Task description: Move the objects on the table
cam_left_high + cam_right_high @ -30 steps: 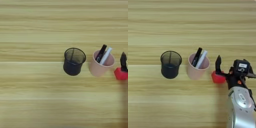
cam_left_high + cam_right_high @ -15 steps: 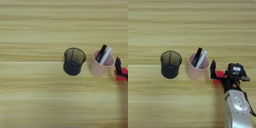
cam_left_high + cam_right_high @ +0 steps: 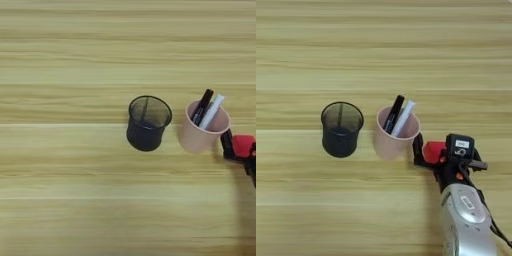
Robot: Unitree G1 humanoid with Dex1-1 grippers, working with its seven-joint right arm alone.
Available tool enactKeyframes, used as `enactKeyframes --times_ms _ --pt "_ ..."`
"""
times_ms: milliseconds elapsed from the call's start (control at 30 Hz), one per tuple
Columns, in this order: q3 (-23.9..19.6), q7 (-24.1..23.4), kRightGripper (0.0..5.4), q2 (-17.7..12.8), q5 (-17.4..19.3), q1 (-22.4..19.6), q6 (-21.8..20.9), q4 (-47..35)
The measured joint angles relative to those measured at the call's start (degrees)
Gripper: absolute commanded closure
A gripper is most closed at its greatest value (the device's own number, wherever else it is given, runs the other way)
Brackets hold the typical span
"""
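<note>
My right gripper needs to grab the red cube by its opposite sides next, to move it from beside the pink cup (image 3: 203, 132).
The small red cube (image 3: 434, 151) lies on the table (image 3: 316, 210), just right of a pink cup (image 3: 395, 140). That cup holds the slim black marker (image 3: 393, 114) and a white pen (image 3: 404, 116). My right gripper (image 3: 436, 153) is down over the cube and open. One black finger (image 3: 417, 150) stands against the cube's left side, in the gap next to the pink cup. The other finger is hidden under the gripper's body. The round black mesh cup (image 3: 342, 129) stands empty to the left of the pink cup.
My silver forearm (image 3: 468, 220) comes up from the bottom right. The pink cup stands within a finger's width of the gripper. Bare wood stretches across the back, the left and the front left of the table.
The gripper has moved left and down, from above and right of the red cube to around it. Its finger has dropped beside the cube. The cube and both cups have stayed in place.
</note>
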Motion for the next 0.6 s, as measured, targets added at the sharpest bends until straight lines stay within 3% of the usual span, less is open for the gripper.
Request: enactKeyframes --times_ms 600 --pt "0.6 -0.1 0.06 0.0 -0.2 0.1 1.8 1.3"
